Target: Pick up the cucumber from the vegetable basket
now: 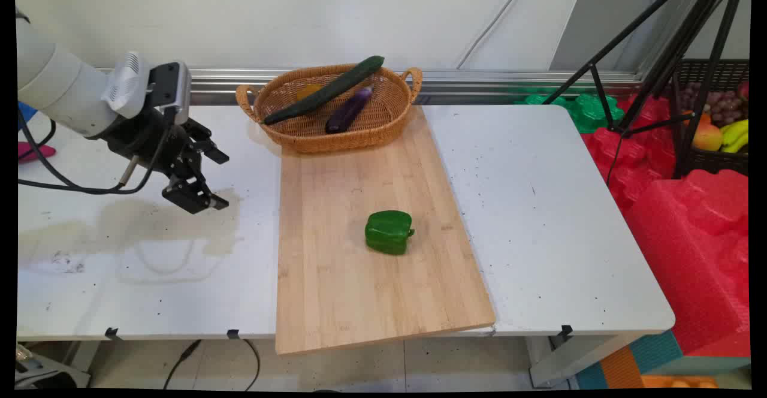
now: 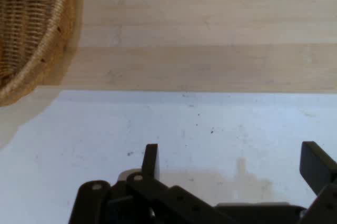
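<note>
My gripper needs to grab the long dark green cucumber by its middle (image 1: 326, 95) next, to take it out of the wicker basket.
My gripper (image 1: 219, 180) hangs open over the bare white table (image 1: 150, 254), left of the wooden cutting board (image 1: 359, 266), with nothing between its fingers (image 2: 151, 159). A green bell pepper (image 1: 389, 231) lies near the middle of the board, well to the gripper's right. At the board's far end stands a wicker basket (image 1: 353, 137) holding a long dark green cucumber (image 1: 326, 89) and a purple eggplant (image 1: 348, 110). In the hand view the gripper (image 2: 231, 161) looks across white table towards the board's edge (image 2: 210, 66), with the basket's rim (image 2: 31, 50) at upper left.
A pink object (image 1: 37, 151) lies at the table's far left behind the arm. Black tripod legs (image 1: 659, 56) stand at the right over red foam (image 1: 689, 218) and a crate of fruit (image 1: 719, 122). Black cables (image 1: 60, 182) hang from the arm.
</note>
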Controlling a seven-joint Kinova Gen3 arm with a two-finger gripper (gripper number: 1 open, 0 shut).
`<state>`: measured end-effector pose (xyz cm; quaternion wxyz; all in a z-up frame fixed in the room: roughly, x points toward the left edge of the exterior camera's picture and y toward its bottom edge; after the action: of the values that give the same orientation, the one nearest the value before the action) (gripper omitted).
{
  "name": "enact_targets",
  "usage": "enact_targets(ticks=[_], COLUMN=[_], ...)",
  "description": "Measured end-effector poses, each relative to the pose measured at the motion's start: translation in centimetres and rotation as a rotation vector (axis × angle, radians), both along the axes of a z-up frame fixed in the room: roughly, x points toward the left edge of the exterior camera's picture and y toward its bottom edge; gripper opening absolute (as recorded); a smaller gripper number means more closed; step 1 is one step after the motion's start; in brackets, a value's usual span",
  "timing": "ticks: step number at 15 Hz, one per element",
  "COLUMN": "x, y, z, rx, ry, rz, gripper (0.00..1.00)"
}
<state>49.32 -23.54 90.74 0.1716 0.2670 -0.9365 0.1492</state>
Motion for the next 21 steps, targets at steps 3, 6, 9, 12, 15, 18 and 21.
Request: enact_targets(ticks=[3,6,9,12,15,18,21], x=[0.5,0.6,0.4,0.0,-0.5,-0.9,-1.3], y=[0.0,-0.8,-2.4,-4.3,-7.5,-11.4,-14.4], z=[0.7,2.1,3.8,5.3,6.5,6.9,6.6], rx=[-0.023,-0.068,-0.124,-0.173,-0.227,-0.248,-0.246], ry=[0.008,0.025,0.052,0.082,0.11,0.121,0.112], rz=[0.018,0.047,0.083,0.131,0.202,0.281,0.336], gripper=[1.0,1.0,1.0,1.0,1.0,1.0,1.0])
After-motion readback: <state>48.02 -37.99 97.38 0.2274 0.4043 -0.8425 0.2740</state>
